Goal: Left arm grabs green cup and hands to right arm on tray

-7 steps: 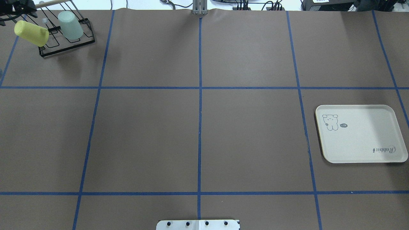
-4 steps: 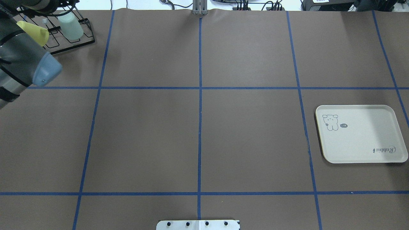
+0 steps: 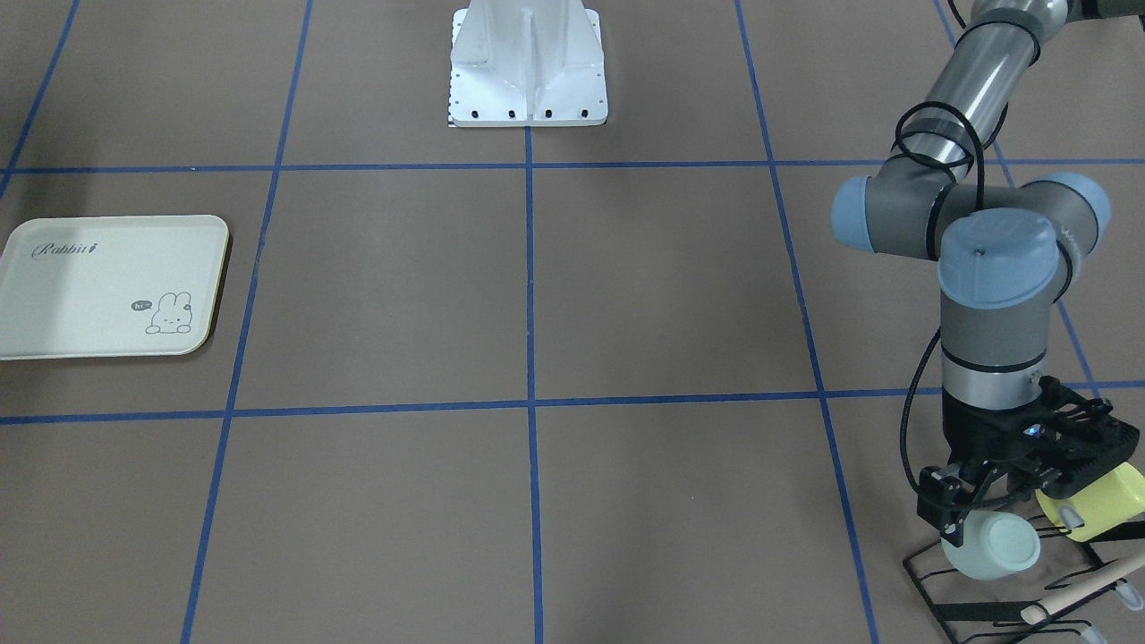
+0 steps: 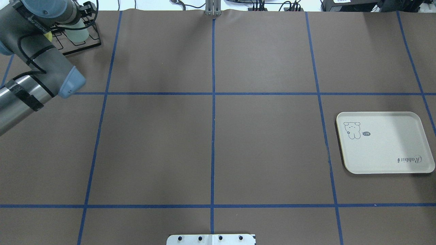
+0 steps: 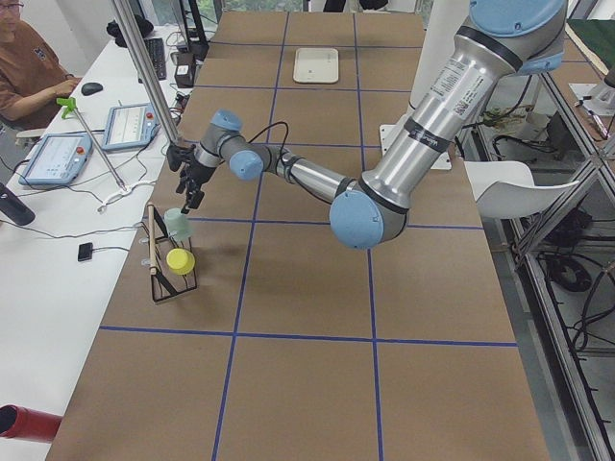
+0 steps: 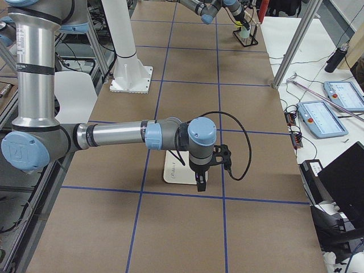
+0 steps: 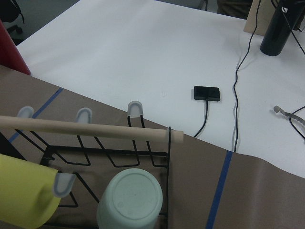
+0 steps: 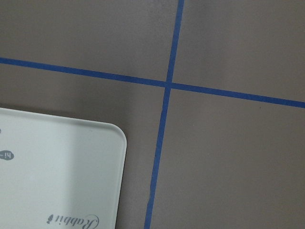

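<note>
I should move my left gripper about 3 cm across, toward the green cup, and lower it about 2 cm before I close it on the cup. The fingers only reach the cup at its upturned base [image 3: 1005, 538], and they aren't deep around the cup's side [image 3: 977, 563] yet.
The pale green cup [image 3: 993, 544] sits upside down on a black wire rack [image 3: 975, 608] at the table's far left corner; it also shows in the left wrist view [image 7: 133, 198] and partly in the overhead view [image 4: 77, 34]. My left gripper [image 3: 1002, 505] hangs open just above the cup, one finger beside its wall, holding nothing. The cream tray [image 4: 385, 149] lies empty on the right side. My right gripper [image 6: 200, 185] hovers over the tray's edge [image 8: 57, 171]; I cannot tell whether it is open or shut.
A yellow cup [image 3: 1096, 505] lies tilted on the same rack next to the green one. A wooden dowel [image 7: 86, 128] runs across the rack's top. The white robot base plate [image 3: 528, 63] sits at the near edge. Operators' tablets and cables lie beyond the table.
My left arm has swung in from the left edge over the rack and now covers most of the yellow cup and part of the green cup. The tray has not moved.
</note>
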`<state>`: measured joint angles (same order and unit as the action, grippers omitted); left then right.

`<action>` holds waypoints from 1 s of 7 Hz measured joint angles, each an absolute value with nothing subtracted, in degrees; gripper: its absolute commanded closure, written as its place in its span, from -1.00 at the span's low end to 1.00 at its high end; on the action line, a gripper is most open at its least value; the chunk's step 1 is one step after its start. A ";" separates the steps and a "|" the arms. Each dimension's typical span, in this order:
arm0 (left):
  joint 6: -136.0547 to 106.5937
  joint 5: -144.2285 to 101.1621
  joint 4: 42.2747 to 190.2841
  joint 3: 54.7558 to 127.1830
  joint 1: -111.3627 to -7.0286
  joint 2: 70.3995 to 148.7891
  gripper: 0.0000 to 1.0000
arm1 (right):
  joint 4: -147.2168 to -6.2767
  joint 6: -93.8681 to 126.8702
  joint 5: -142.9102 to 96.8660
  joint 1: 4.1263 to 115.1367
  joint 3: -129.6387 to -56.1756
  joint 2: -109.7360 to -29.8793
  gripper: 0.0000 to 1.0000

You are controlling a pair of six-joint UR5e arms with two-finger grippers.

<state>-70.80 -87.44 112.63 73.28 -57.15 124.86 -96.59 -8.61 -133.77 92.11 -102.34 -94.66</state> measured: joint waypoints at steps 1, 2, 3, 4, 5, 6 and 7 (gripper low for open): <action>-70.69 -86.99 112.92 72.41 -57.09 124.88 -1.00 | -96.61 -8.61 -133.79 92.11 -102.37 -94.66 -1.00; -70.60 -86.15 113.07 71.73 -57.06 124.92 -1.00 | -96.63 -8.61 -133.83 92.11 -102.43 -94.66 -1.00; -70.53 -85.41 113.25 71.16 -57.05 124.95 -1.00 | -96.61 -8.61 -133.85 92.11 -102.49 -94.66 -1.00; -70.52 -85.08 113.43 70.82 -57.05 125.02 -1.00 | -96.60 -8.61 -133.85 92.11 -102.51 -94.66 -1.00; -70.55 -84.96 113.64 70.01 -57.04 125.44 -1.00 | -96.59 -8.61 -133.86 92.11 -102.51 -94.66 -1.00; -70.57 -84.90 114.30 68.60 -57.04 126.11 -1.00 | -96.59 -8.61 -133.86 92.11 -102.49 -94.66 -1.00; -70.56 -84.85 115.25 67.39 -57.04 126.46 -1.00 | -96.61 -8.61 -133.86 92.11 -102.48 -94.66 -1.00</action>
<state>-70.56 -84.85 115.25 67.39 -57.04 126.46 -96.61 -8.61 -133.86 92.11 -102.48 -94.66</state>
